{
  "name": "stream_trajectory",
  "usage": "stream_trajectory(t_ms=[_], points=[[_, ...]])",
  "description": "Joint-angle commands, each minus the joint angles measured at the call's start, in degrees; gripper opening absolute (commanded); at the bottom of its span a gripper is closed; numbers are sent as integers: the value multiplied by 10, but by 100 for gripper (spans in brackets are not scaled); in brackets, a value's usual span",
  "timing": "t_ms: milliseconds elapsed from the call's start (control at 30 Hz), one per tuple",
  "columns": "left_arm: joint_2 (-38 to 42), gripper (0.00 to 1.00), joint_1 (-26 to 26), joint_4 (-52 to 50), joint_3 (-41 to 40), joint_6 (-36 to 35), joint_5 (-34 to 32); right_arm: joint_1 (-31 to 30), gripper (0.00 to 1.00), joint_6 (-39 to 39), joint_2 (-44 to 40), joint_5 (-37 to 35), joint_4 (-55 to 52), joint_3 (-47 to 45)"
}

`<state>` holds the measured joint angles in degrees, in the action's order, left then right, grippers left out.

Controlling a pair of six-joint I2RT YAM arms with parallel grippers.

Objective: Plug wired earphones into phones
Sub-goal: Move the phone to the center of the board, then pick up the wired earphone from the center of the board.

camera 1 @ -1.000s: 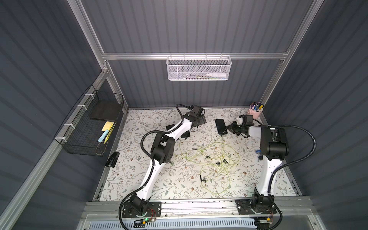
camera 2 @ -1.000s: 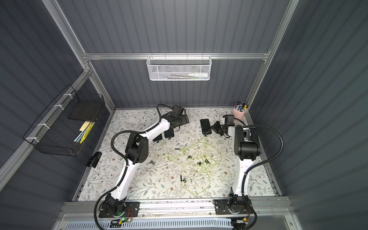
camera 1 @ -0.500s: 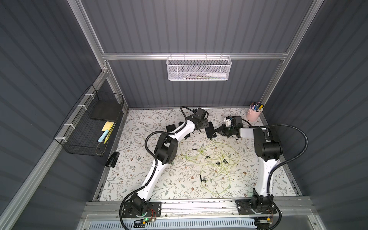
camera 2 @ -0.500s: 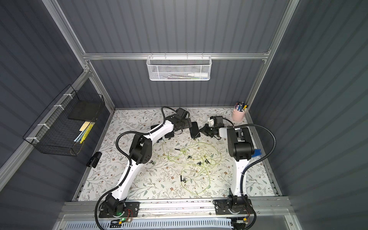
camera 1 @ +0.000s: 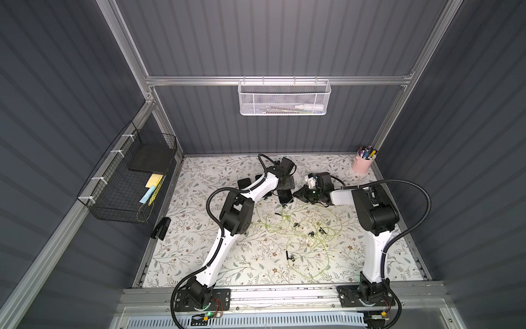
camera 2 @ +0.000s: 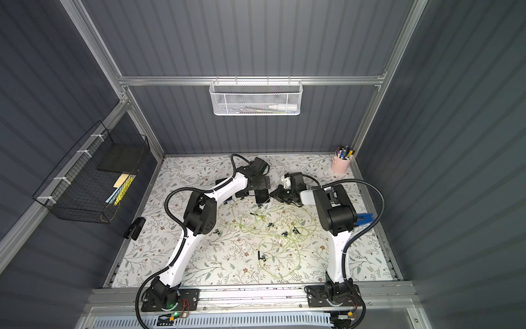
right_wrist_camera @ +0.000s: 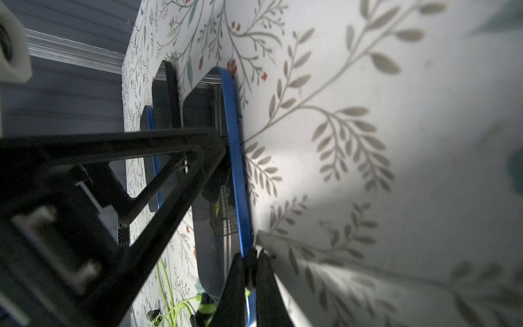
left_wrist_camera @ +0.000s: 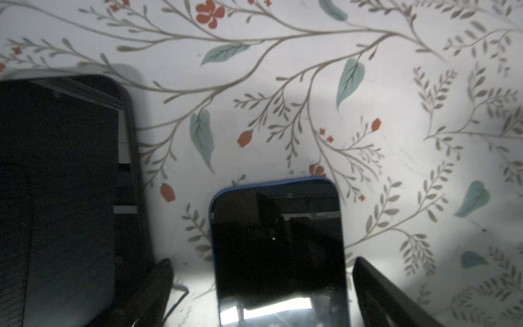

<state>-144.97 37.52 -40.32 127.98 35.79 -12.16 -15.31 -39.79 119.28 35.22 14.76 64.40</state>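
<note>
The left gripper grabs the blue-rimmed phone across its long sides next. That leaves the phone's short ends free for plugging the earphones in.
A blue-rimmed phone (camera 1: 286, 198) (camera 2: 262, 197) lies at the rear middle of the table. My left gripper (camera 1: 285, 189) (left_wrist_camera: 263, 262) is open and straddles this phone (left_wrist_camera: 278, 240), one finger on each long side. My right gripper (camera 1: 297, 195) (right_wrist_camera: 250, 256) comes in from the right. It is shut on the phone's blue rim (right_wrist_camera: 236, 158), and a small yellow-green bit shows between its fingers. The wired earphones (camera 1: 301, 228) (camera 2: 273, 225) lie in a loose tangle nearer the front. Some of their cords (right_wrist_camera: 169, 283) and a black plug (right_wrist_camera: 205, 307) lie beside the phone.
A black phone (left_wrist_camera: 65, 184) (right_wrist_camera: 167, 93) and another blue-edged one (right_wrist_camera: 151, 133) lie just left of the held phone, partly under the left arm (camera 1: 256, 190). A pink pen cup (camera 1: 362, 165) stands at the rear right corner. A small black object (camera 1: 160, 228) sits at the table's left edge.
My right gripper has carried the blue-rimmed phone leftward and a little nearer. My left gripper has swung right over it and opened wider.
</note>
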Motion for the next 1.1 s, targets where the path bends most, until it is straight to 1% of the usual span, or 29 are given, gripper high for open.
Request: stream_trajectory(t_ms=[0, 200, 300, 400, 467, 633, 767, 833, 900, 967, 1033, 1067], points=[[-1, 100, 7, -78, 0, -24, -1, 2, 0, -9, -45, -20, 0, -31], [-47, 95, 26, -142, 59, -51, -8, 2, 0, -2, -115, -37, -18, -94], [-74, 96, 37, -163, 99, -56, -4, 2, 0, 13, -138, -43, -44, -102], [-88, 97, 46, -167, 119, -59, 4, 2, 0, 30, -161, -55, -63, -108], [-99, 97, 48, -194, 131, -61, -9, 2, 1, 41, -173, -60, -82, -107], [-102, 83, 48, -234, 127, -68, -35, 2, 2, 51, -198, -63, -103, -110], [-94, 74, 48, -263, 125, -81, -45, 2, 3, 56, -208, -60, -110, -114], [-89, 73, 47, -277, 125, -89, -46, 2, 3, 62, -213, -60, -117, -116], [-88, 75, 48, -283, 124, -99, -44, 2, 3, 65, -216, -58, -123, -117], [-90, 82, 47, -278, 128, -112, -36, 2, 3, 67, -218, -56, -126, -118], [-103, 88, 47, -282, 150, -132, -31, 2, 3, 69, -221, -54, -129, -119], [-111, 90, 46, -290, 165, -139, -32, 2, 3, 69, -223, -54, -132, -119]])
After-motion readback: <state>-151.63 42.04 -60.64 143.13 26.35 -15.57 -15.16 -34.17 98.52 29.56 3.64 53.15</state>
